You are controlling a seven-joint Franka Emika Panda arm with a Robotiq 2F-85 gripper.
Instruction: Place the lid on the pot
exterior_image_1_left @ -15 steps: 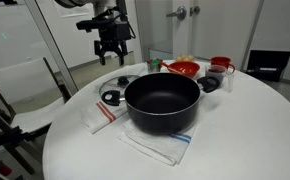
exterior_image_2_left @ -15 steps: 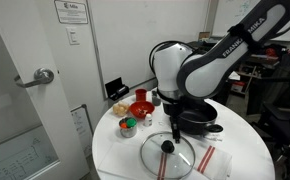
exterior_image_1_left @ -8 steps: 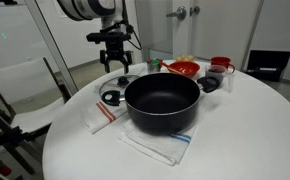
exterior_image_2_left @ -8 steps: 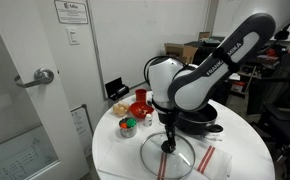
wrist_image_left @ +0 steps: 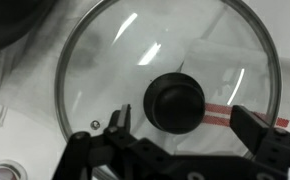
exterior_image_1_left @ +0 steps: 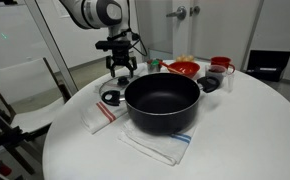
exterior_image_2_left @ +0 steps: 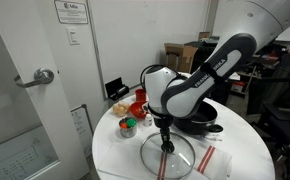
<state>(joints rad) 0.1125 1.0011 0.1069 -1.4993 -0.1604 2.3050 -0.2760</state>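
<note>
My gripper should next grab the central black knob of the glass lid [wrist_image_left: 115, 50] from above and keep the lid level and the lid's rim free. Then it can place the lid on the pot.
The glass lid [wrist_image_left: 115, 50] lies flat on the white table, with its black knob [wrist_image_left: 177, 102] at its centre. It also shows in both exterior views [exterior_image_1_left: 124, 82] [exterior_image_2_left: 155, 160]. The large black pot [exterior_image_1_left: 162, 100] stands on a towel beside the lid, and the arm partly hides it in an exterior view [exterior_image_2_left: 203, 115]. My gripper [wrist_image_left: 180, 116] is open and points straight down over the knob, one finger on each side, not touching it. It hangs just above the lid in both exterior views [exterior_image_1_left: 123, 69] [exterior_image_2_left: 166, 133].
The pot's black side handle sticks out above a striped towel [exterior_image_1_left: 97, 116]. A red bowl [exterior_image_1_left: 183, 68], a red mug [exterior_image_1_left: 221, 64] and small cans [exterior_image_2_left: 128, 127] crowd the table's far side. A chair [exterior_image_1_left: 20, 85] stands close to the table.
The arm has come down and over towards the lid. The open gripper now sits low, straddling the knob. Lid and pot have not moved.
</note>
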